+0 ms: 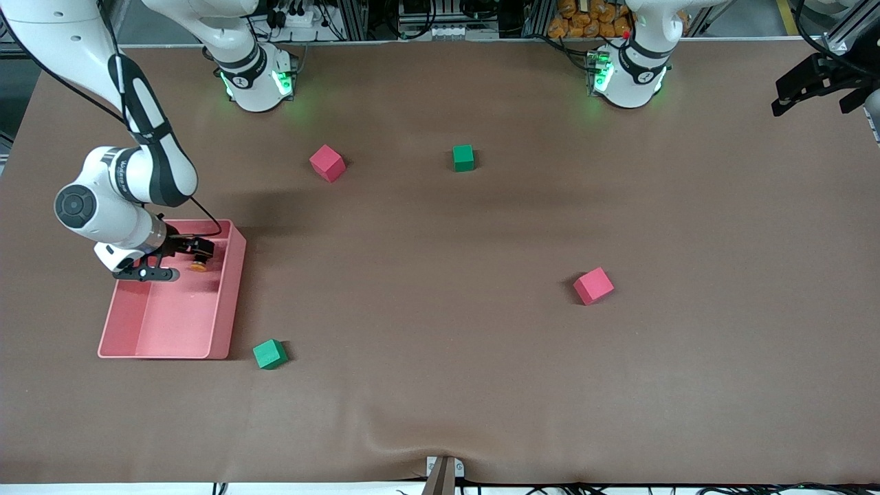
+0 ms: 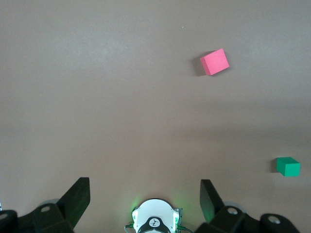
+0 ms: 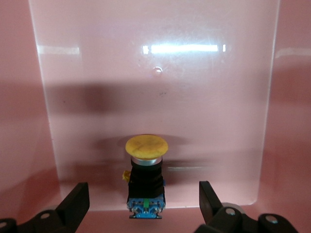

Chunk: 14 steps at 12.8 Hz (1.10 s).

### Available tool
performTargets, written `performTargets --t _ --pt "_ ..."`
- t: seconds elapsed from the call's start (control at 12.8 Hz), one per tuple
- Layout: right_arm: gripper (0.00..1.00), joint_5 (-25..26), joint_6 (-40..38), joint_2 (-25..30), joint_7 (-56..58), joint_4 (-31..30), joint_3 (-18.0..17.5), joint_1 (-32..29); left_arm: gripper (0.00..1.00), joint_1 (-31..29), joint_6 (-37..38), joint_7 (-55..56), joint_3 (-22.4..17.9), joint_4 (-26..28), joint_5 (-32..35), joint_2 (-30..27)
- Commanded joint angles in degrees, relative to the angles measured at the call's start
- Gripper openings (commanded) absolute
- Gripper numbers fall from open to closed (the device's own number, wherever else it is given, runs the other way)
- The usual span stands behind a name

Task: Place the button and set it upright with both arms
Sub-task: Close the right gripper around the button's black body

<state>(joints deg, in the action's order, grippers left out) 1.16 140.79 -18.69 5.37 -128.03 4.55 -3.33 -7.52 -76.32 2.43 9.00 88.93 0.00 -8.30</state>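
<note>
The fingers of my right gripper are above the button's black body (image 3: 147, 180) in the pink tray in the right wrist view, so they should go lower before they close on it.
The button (image 1: 199, 265) has a yellow cap, a black body and a blue terminal end. It rests in the pink tray (image 1: 232, 295) at the right arm's end of the table. My right gripper (image 1: 194, 258) is low in the tray and open. In the right wrist view the button (image 3: 146, 182) sits between the two fingers (image 3: 77, 196) with a gap on each side, blue end toward the wrist. My left gripper (image 1: 818, 79) waits high over the table edge at the left arm's end, open and empty (image 2: 144, 189).
Two red cubes (image 1: 327, 163) (image 1: 593, 285) and two green cubes (image 1: 463, 157) (image 1: 269, 354) lie scattered on the brown table. The left wrist view shows a red cube (image 2: 215, 61), a green cube (image 2: 288, 166) and the left arm's base (image 2: 154, 221). Tray walls (image 3: 14, 121) surround the right gripper.
</note>
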Motion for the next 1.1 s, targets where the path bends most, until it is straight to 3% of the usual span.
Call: performTargets --t 0.0,0.24,0.78,1.02 --pt "1.0 0.08 0.89 -0.55 1.14 -0.38 -0.51 -0.89 1.0 -0.39 1.7 0.74 0.58 -0.6 0.18 -1.27" --pt "1.0 0.08 0.97 -1.87 1.14 -0.38 -0.42 -0.98 1.0 -0.13 1.53 5.47 0.67 -1.48 0.88 -0.76" --pt "1.0 0.08 -0.43 -2.93 1.22 -0.47 -0.42 -0.98 1.0 0.13 1.61 4.52 1.02 -2.0 0.79 -0.58" --pt "1.0 0.16 -0.35 -3.36 1.22 -0.38 -0.42 -0.98 1.0 0.05 1.26 4.6 3.13 -2.01 0.97 -0.31"
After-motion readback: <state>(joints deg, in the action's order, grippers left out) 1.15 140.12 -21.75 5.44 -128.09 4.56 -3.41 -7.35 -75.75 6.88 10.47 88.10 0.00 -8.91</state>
